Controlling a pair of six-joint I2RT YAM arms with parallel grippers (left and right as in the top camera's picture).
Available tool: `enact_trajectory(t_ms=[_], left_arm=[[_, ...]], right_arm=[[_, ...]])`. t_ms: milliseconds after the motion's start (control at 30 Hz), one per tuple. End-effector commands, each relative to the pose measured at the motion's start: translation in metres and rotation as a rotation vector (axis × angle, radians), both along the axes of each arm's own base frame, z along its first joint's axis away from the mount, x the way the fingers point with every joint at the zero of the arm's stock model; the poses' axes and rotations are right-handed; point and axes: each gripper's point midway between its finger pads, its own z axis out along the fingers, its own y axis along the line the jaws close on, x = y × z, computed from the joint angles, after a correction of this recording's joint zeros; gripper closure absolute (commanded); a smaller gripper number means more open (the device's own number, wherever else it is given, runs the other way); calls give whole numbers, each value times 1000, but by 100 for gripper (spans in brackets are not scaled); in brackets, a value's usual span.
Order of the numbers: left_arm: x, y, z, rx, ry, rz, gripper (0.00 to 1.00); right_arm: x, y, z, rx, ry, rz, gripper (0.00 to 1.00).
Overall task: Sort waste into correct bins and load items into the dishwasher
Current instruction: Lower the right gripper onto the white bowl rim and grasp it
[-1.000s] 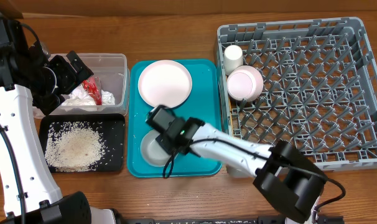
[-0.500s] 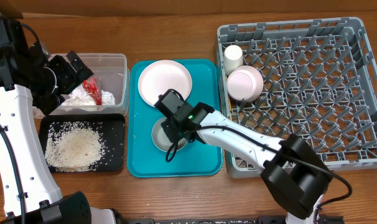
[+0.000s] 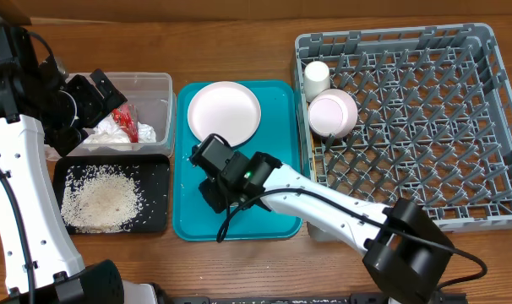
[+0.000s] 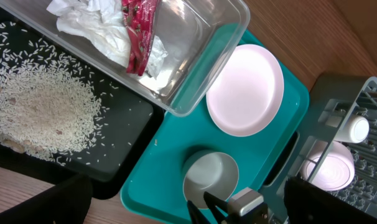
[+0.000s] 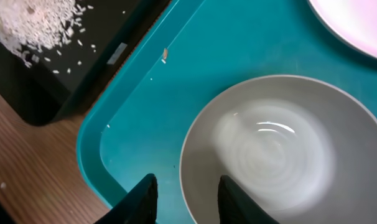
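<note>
My right gripper's fingers hang above the whitish bowl's rim between them in the right wrist view. It is too early to close on the bowl, so the gripper lowers first.
A whitish bowl [image 5: 282, 149] lies on the teal tray [image 5: 132, 124]. My right gripper [image 5: 188, 202] is open and straddles its left rim, one finger inside the bowl and one over the tray. The pale pink plate [image 3: 224, 112] lies at the tray's far end. The grey dish rack [image 3: 425, 127] holds a white cup [image 3: 316, 78] and a second bowl [image 3: 333, 113] in its far-left corner. My left gripper [image 3: 100, 97] hangs wide open and empty above the clear tub [image 3: 155, 89], which holds the napkin [image 4: 95, 28] and red wrapper [image 4: 139, 31].
The black tray [image 3: 155, 198] in front of the tub holds a heap of rice [image 3: 100, 201]. Tub, black tray, teal tray and rack stand side by side with little room between them. Bare wooden table [image 3: 239, 34] shows behind them.
The bowl has slid up and to the right on the teal tray. My right gripper has swung back to the bowl's left rim and its jaws have parted. The left arm has not moved.
</note>
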Motion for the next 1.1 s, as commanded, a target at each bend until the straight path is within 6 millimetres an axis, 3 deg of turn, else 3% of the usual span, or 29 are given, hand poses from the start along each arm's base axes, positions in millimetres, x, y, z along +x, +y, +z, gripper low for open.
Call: enact_trajectory(t_ms=[0,333,567,1067], left_arm=[[2,-1,5,7,-20,-20,0],[2,-1,5,7,-20,-20,0],[2,-1,5,7,-20,-20,0],[2,-1,5,7,-20,-20,0]], right_arm=[[1,-5,5,-15,-41,17,66],[1,-6,3,-20,-47,33,65],[-16,8,4,-34,-95,98,65],[-12,6,-3,-93,-158,87,65]])
